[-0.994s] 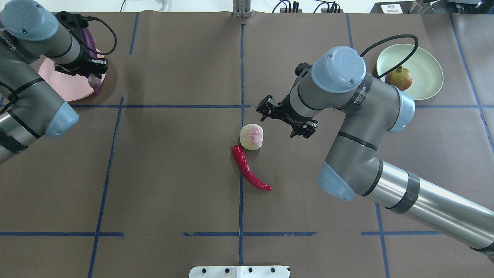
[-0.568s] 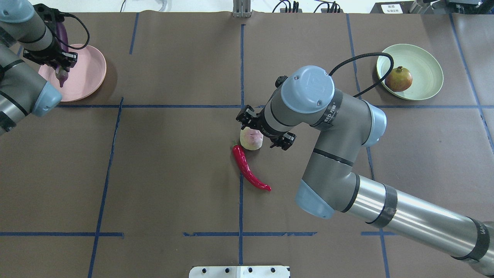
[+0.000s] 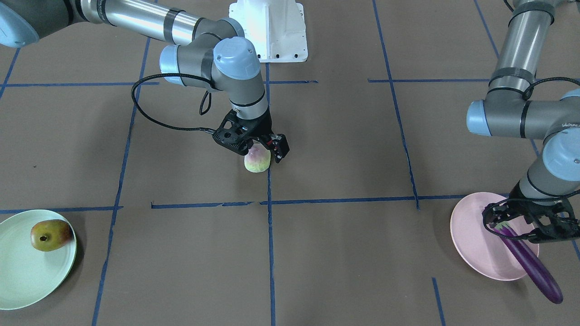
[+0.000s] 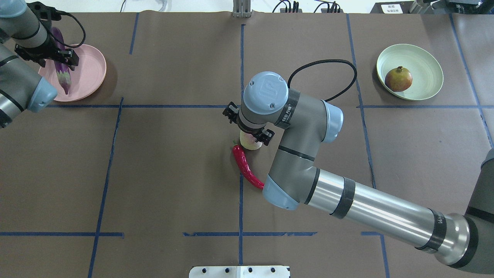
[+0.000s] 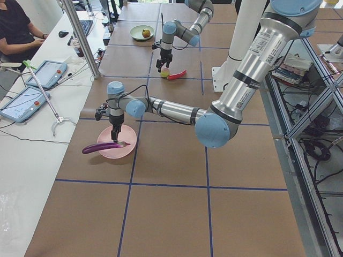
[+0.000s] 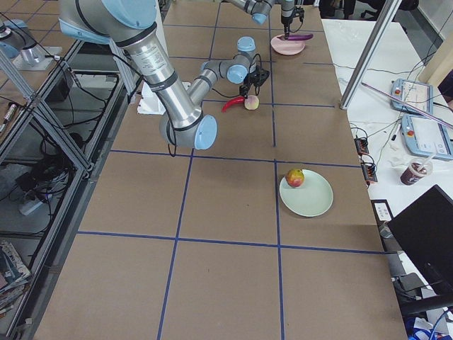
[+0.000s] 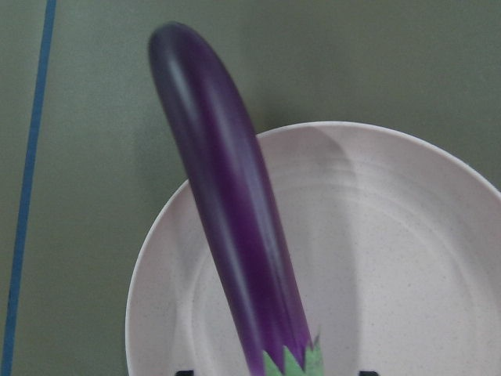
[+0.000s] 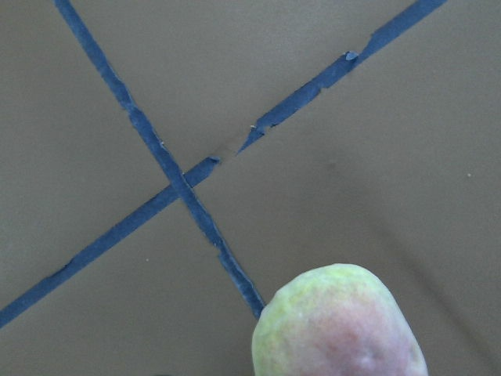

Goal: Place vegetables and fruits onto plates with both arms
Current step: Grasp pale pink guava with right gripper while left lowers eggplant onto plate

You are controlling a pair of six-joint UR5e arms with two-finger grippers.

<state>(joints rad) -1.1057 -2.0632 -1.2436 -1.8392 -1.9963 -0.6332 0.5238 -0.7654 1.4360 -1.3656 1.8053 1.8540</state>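
Note:
Next, my right gripper should grab the peach around its rounded body (image 3: 257,162), to place the peach onto the mint green plate (image 3: 33,270).
My left gripper (image 4: 52,57) is opening around the green-white cap end of the purple eggplant (image 4: 61,73) and lets it go low over the pink plate (image 4: 88,65). In the front view the eggplant (image 3: 530,262) slants out past the pink plate's rim (image 3: 471,253). My right gripper (image 3: 256,147) is open, its jaws on either side of the pale green-and-pink peach (image 3: 257,162) at the table's middle. The red chili (image 4: 245,166) lies touching the peach (image 4: 251,144). The pomegranate (image 4: 398,78) sits on the mint green plate (image 4: 424,61).
The right arm's elbow and forearm (image 4: 347,208) stretch over the table's near right part and cover the chili's tip. The white base block (image 3: 272,27) stands at the robot's edge. Blue tape lines cross the brown cover. An operator (image 5: 16,32) sits beside the table's far side.
My right gripper has moved left and come down around the peach. My left gripper has carried the eggplant farther left and lower over the pink plate.

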